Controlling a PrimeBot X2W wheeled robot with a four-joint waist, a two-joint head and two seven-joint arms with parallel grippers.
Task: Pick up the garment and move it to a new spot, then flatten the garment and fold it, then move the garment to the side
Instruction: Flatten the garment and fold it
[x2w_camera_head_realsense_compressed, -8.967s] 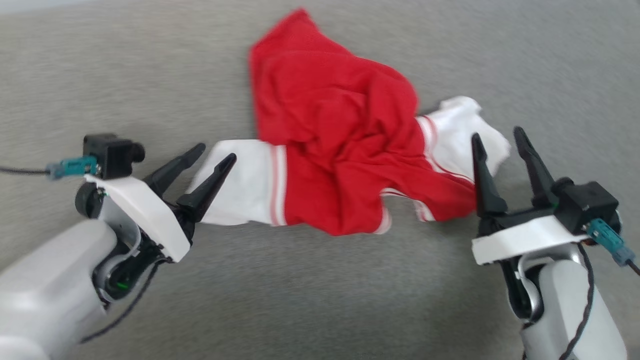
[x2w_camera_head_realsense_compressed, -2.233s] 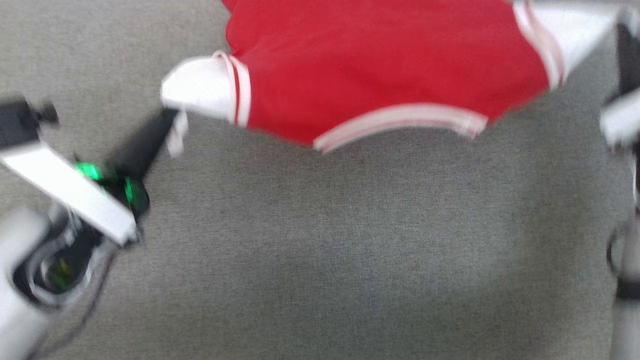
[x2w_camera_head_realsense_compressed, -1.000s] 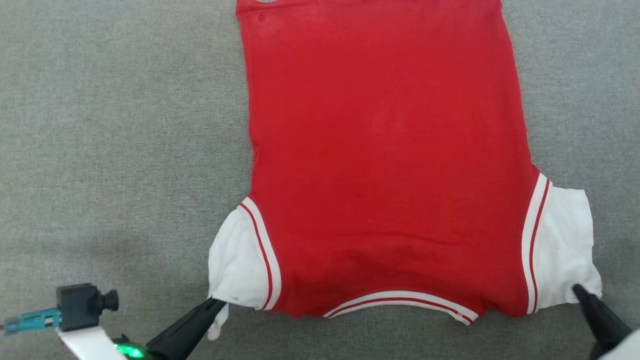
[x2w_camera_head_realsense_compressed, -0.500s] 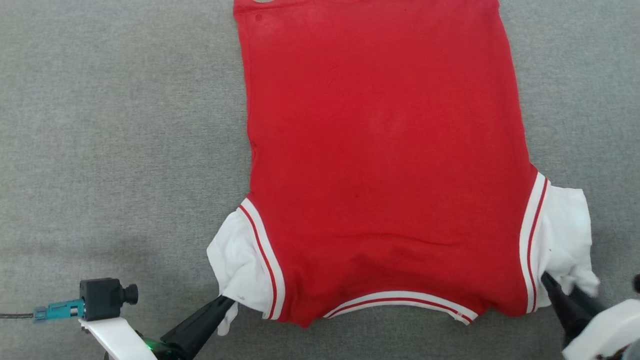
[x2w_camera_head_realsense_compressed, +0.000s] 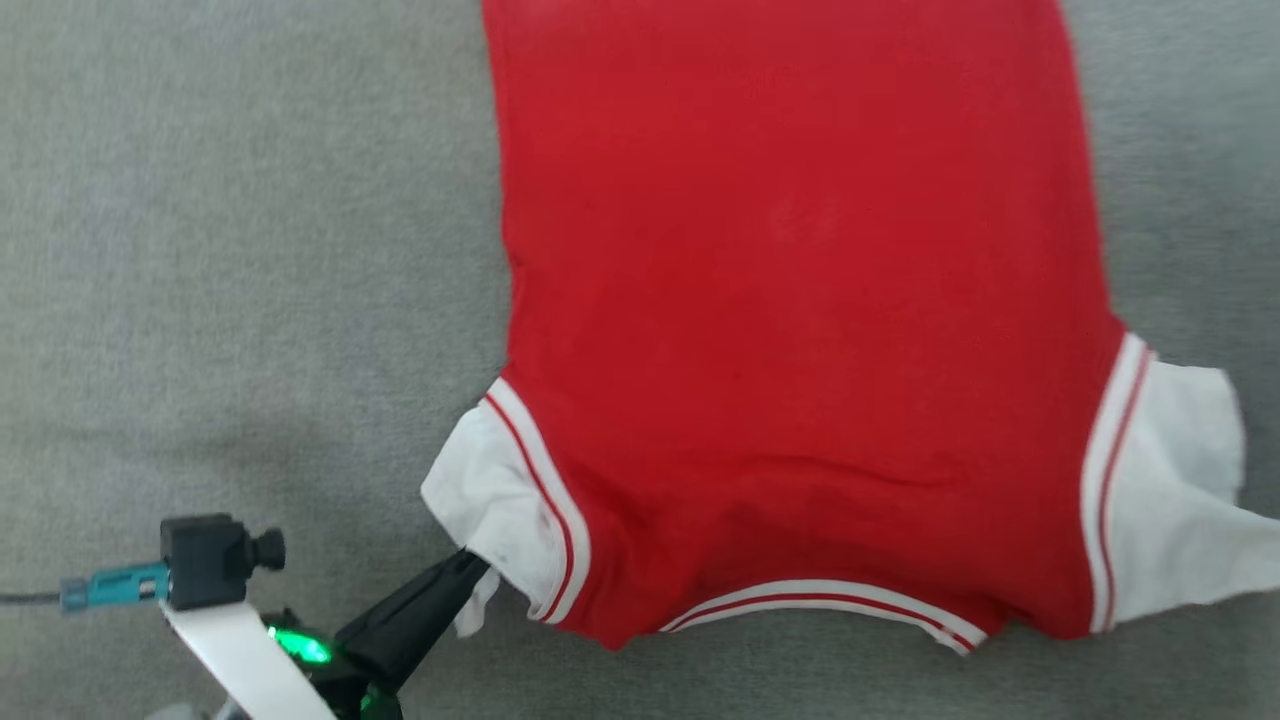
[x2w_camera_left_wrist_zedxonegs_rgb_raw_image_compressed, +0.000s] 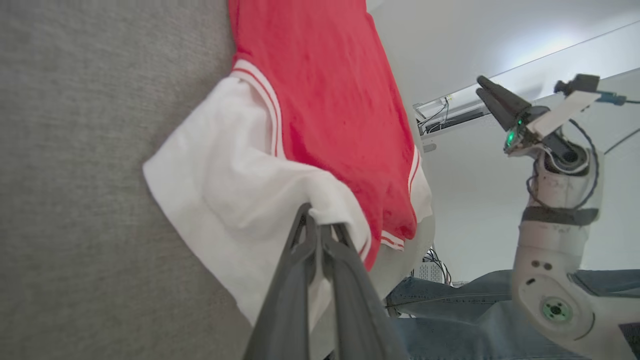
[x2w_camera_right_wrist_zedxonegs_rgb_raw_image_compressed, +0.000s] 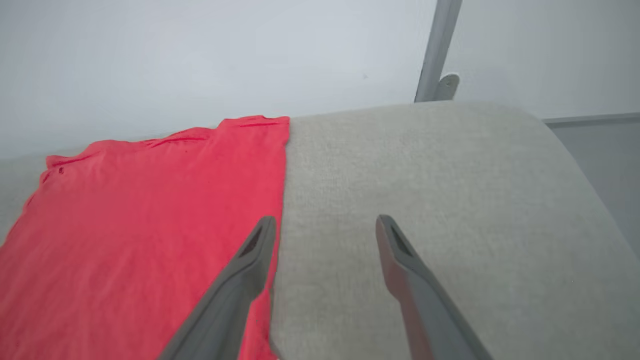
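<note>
My right gripper takes hold of the red body (x2w_camera_right_wrist_zedxonegs_rgb_raw_image_compressed: 156, 222) by its hem corner (x2w_camera_right_wrist_zedxonegs_rgb_raw_image_compressed: 280, 125) next, to fold the garment lengthwise.
The garment (x2w_camera_head_realsense_compressed: 790, 300) lies spread flat and plain red side up on the grey cushion, its striped neck trim nearest me. No print shows. My left gripper (x2w_camera_head_realsense_compressed: 470, 575) is shut on the corner of the white left sleeve (x2w_camera_head_realsense_compressed: 490, 500), and the left wrist view shows the pinched cloth bunched at its tips (x2w_camera_left_wrist_zedxonegs_rgb_raw_image_compressed: 316, 226). The white right sleeve (x2w_camera_head_realsense_compressed: 1170, 500) lies loose on the cushion. My right gripper (x2w_camera_right_wrist_zedxonegs_rgb_raw_image_compressed: 325, 225) is open and empty above bare cushion, just right of the garment's red edge (x2w_camera_right_wrist_zedxonegs_rgb_raw_image_compressed: 150, 210). It also appears raised in the air (x2w_camera_left_wrist_zedxonegs_rgb_raw_image_compressed: 487, 92).
The grey fabric cushion (x2w_camera_head_realsense_compressed: 250, 250) stretches wide to the left of the garment. In the right wrist view its surface (x2w_camera_right_wrist_zedxonegs_rgb_raw_image_compressed: 450, 175) curves down at the far and right edges, with a white wall and a grey post (x2w_camera_right_wrist_zedxonegs_rgb_raw_image_compressed: 435, 50) behind. Blue denim (x2w_camera_left_wrist_zedxonegs_rgb_raw_image_compressed: 450, 300) lies beyond the near edge.
My right gripper has opened, let go of the right sleeve and drawn back out of the head view. The left gripper keeps its pinch on the left sleeve. The camera has shifted slightly.
</note>
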